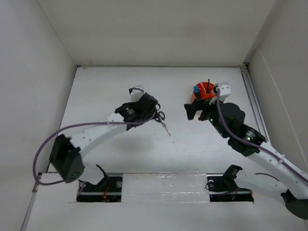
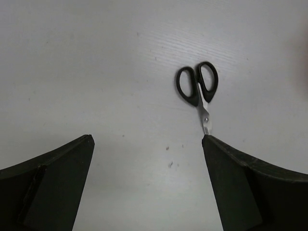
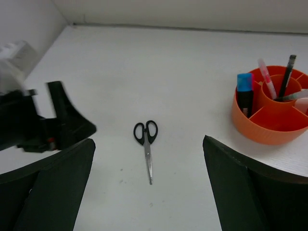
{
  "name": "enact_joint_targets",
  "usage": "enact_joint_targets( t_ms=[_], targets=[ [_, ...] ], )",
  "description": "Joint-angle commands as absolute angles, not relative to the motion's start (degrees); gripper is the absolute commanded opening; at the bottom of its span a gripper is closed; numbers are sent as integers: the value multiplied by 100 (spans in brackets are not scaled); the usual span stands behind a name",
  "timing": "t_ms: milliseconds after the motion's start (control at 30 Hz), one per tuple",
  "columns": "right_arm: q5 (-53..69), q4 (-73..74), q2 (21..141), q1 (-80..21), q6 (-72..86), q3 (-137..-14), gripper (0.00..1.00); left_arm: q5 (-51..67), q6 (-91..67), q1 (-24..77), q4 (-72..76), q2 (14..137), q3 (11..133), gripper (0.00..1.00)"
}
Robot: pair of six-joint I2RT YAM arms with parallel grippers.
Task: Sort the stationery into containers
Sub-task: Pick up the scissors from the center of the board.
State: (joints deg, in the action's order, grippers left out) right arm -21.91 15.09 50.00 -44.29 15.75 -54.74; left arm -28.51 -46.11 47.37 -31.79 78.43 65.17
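Note:
I need to reach the scissors with my left gripper and grab one black handle loop (image 2: 178,85), so the other loop stays free for my right gripper.
Black-handled scissors (image 1: 163,121) lie flat on the white table between the two arms, blades pointing toward the near edge. They show in the left wrist view (image 2: 198,86) and the right wrist view (image 3: 146,140). My left gripper (image 1: 153,111) is open and empty just left of the scissor handles; in the left wrist view (image 2: 147,139) the blade tip runs under the right finger (image 2: 240,183). My right gripper (image 1: 191,110) is open and empty, right of the scissors. The orange organiser (image 1: 204,92) holds a blue-capped highlighter (image 3: 245,89), a pink pen (image 3: 266,77) and a dark pen (image 3: 288,72).
White walls enclose the table on the left, back and right. The organiser (image 3: 262,126) stands at the back right, close behind my right wrist. My left arm's black wrist (image 3: 48,125) shows at the left of the right wrist view.

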Motion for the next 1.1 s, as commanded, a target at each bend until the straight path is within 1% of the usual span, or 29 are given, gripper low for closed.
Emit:
enact_joint_targets(
  t_ms=[0,100,200,267,367,467,500,533,600,633,700,767,800,833,867,1067],
  targets=[
    [-2733,2073,4439,-4500,1968,-5546,100,-2425,-4369,4377,-2769,8707,7108,92],
    [-2629,2337,4228,-4500,1969,-5616,100,-2093,-4097,4211,-2716,9762,7891,94],
    [-2356,2338,4105,-4500,1969,-5555,100,-1960,-3964,4157,-3013,10657,8592,90],
    [-2277,2250,4104,-4553,1969,-5502,100,-1898,-3964,4157,-3015,10880,8692,89],
    [-2154,2250,4104,-4553,1969,-5388,100,-1846,-4086,4157,-2962,10951,8631,88],
    [-2101,2189,4104,-4553,1969,-5274,100,-1793,-4166,4157,-2787,10951,8333,83],
    [-2101,2188,4104,-4553,1969,-5273,100,-1793,-4166,4157,-2786,10951,8332,81],
    [-2040,2136,4104,-4553,1969,-5221,100,-1793,-4218,4088,-2847,11090,8332,75],
    [-1986,2136,4104,-4553,1969,-5221,100,-1793,-4271,4087,-2848,11179,8271,75],
    [-1934,2136,4104,-4553,1969,-5221,100,-1793,-4271,4087,-2848,11180,8271,73],
    [-1934,2136,4104,-4553,1969,-5221,100,-1845,-4411,4034,-2848,11259,8209,73],
    [-1934,2136,4044,-4553,1969,-5221,100,-1846,-4412,3982,-2848,11259,8060,70],
    [-1934,2136,4043,-4553,1969,-5221,100,-1846,-4412,3981,-2795,11259,8060,70],
    [-1934,2136,4043,-4553,1969,-5221,100,-1846,-4490,3981,-2795,11259,7990,63],
    [-1934,2136,3991,-4553,1969,-5168,100,-1846,-4491,3912,-2795,11259,7989,62],
    [-1881,2136,3990,-4553,1969,-5168,100,-1898,-4491,3858,-2742,11249,7796,60]
  ],
)
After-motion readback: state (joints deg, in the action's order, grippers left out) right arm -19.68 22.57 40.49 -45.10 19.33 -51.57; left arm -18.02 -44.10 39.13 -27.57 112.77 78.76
